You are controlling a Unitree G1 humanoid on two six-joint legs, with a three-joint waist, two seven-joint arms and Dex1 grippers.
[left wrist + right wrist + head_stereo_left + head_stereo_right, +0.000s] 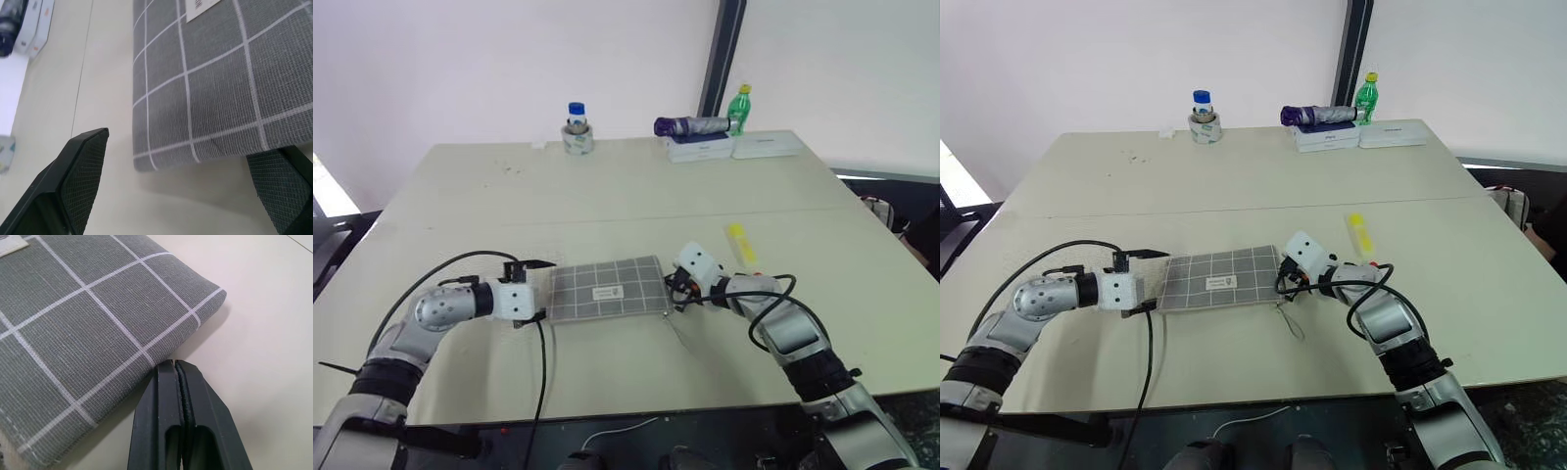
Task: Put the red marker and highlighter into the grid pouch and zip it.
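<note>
My left gripper should next steady the pouch for loading the marker and highlighter (736, 242), so it needs to grab the grid pouch by its short edge (557, 294).
The grid pouch (607, 289) lies flat on the table, grey with white lines and a small white label. My left gripper (538, 290) is open, and its two fingers (83, 166) straddle the pouch's left end (210, 98). At the pouch's right end (88, 318), my right gripper (174, 363) is shut, its tips against the fabric edge; nothing shows between them. The yellow highlighter (736, 242) lies on the table beyond my right forearm. A small red bit (756, 275) beside that forearm may be the red marker; the rest is hidden.
A thin cord (677, 335) trails from the pouch's near right corner. At the far edge stand a blue-capped bottle (577, 117) in a tape roll, a folded purple umbrella (693, 125) on white boxes (705, 149), and a green bottle (740, 106). A black cable (541, 372) hangs over the front edge.
</note>
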